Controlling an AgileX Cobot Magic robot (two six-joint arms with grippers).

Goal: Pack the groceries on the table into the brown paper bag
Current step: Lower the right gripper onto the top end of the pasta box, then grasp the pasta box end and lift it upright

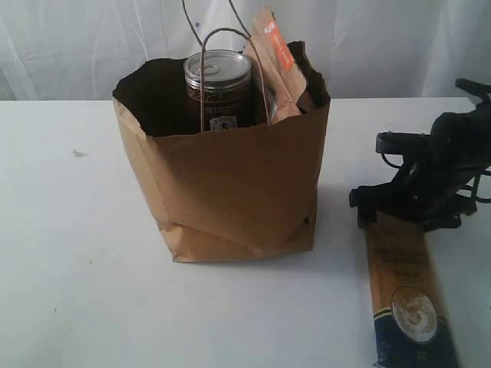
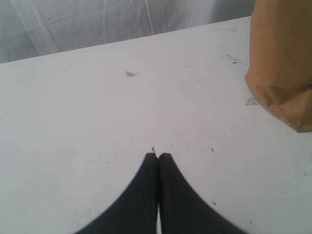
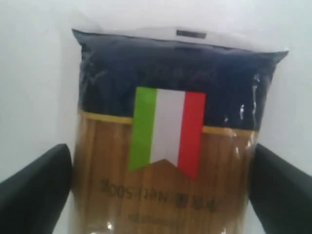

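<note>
My right gripper should take hold of the spaghetti pack by the flag-printed end (image 3: 166, 130) next, so that the pack can go into the brown paper bag.
The brown paper bag (image 1: 230, 184) stands open mid-table. Out of its mouth rise a dark pull-tab can (image 1: 219, 88) and a brown-orange pouch (image 1: 278, 65). The long brown-blue spaghetti pack (image 1: 403, 291) lies flat on the table (image 1: 77, 268) to the bag's right. My right gripper (image 1: 406, 211) sits low over the pack's far end. In the right wrist view it is open (image 3: 163, 148), a finger (image 3: 39, 185) close beside each side of the pack (image 3: 165, 107). My left gripper (image 2: 158, 155) is shut on nothing above bare table, the bag (image 2: 280, 63) off to one side. Jar, bottle and carton are hidden.
White curtain hangs behind the table's far edge. The bag's two thin cord handles (image 1: 230, 34) stick up above its mouth. A small scrap (image 1: 79, 153) lies on the tabletop left of the bag.
</note>
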